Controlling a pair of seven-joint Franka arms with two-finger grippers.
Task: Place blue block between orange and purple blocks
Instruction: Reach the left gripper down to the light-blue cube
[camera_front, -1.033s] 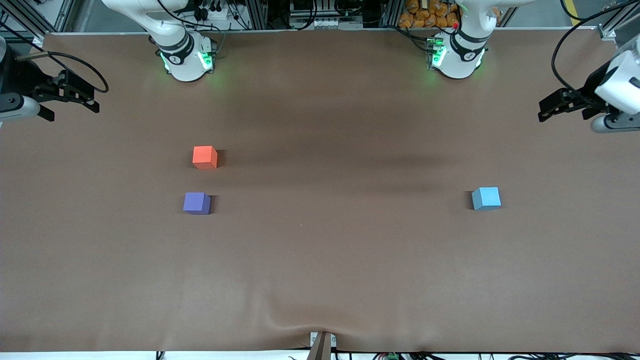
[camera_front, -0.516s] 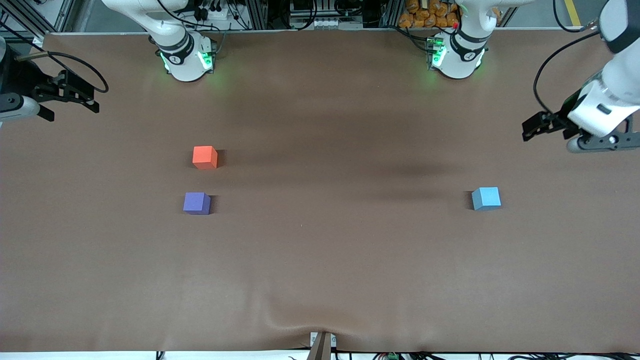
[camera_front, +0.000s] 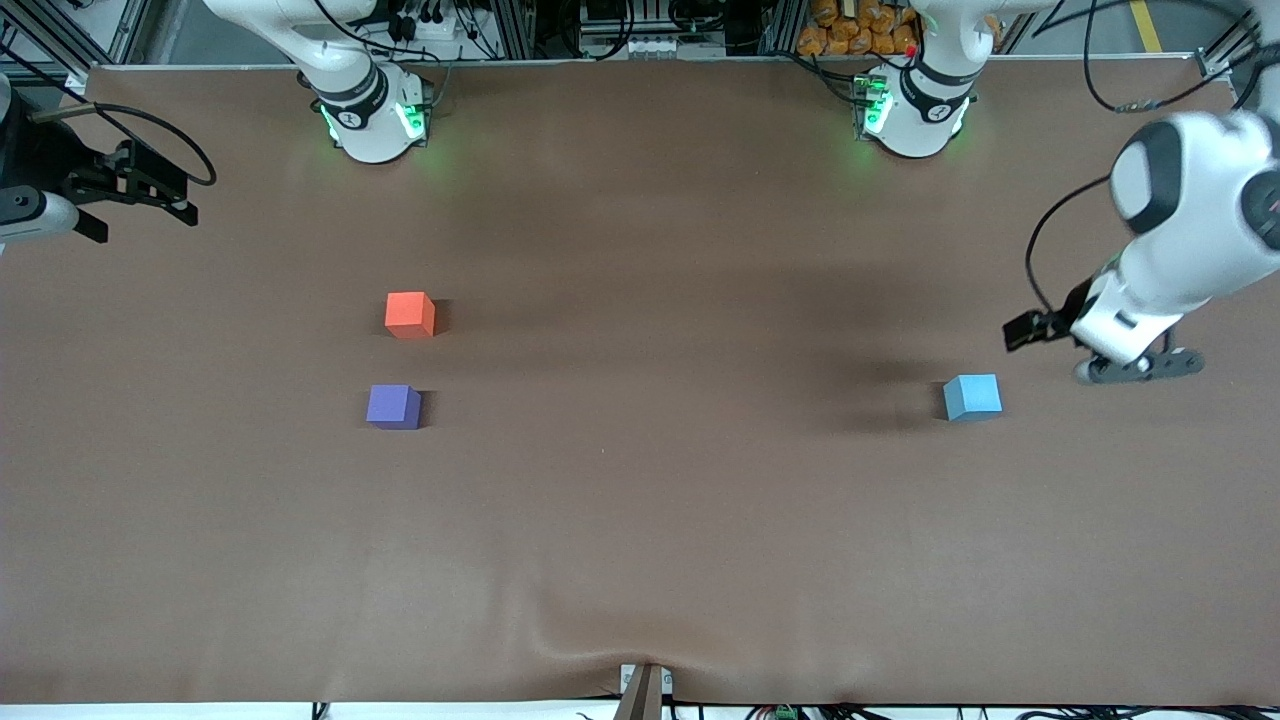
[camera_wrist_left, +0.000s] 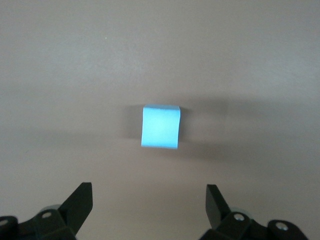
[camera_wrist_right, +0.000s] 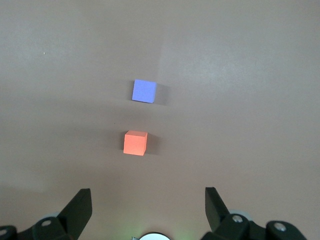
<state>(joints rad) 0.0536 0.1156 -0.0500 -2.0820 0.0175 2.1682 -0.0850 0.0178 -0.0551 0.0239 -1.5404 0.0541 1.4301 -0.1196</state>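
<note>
The blue block needs to go between the orange and purple blocks, so my left gripper needs to grab it next by its two opposite sides.
The sky-blue block (camera_front: 972, 397) rests on the brown table toward the left arm's end, alone. My left gripper (camera_front: 1030, 330) hangs open over bare table just beside it; in the left wrist view the blue block (camera_wrist_left: 160, 126) lies ahead of the open, empty left gripper (camera_wrist_left: 148, 189). The orange block (camera_front: 410, 314) and the purple block (camera_front: 393, 406) sit toward the right arm's end, the purple one nearer the front camera, a gap of about one block between them. My right gripper (camera_front: 140, 205) waits open at the table's edge; its wrist view shows the orange block (camera_wrist_right: 135, 142) and the purple block (camera_wrist_right: 144, 91).
The two arm bases (camera_front: 372, 115) (camera_front: 915, 110) stand along the table's back edge. The brown cloth (camera_front: 640, 520) has a wrinkle at the front edge by a small bracket (camera_front: 645, 690). Cables and clutter lie past the back edge.
The left arm has swung down and inward from the table's end to a spot close beside the blue block. The right arm and all three blocks have stayed put.
</note>
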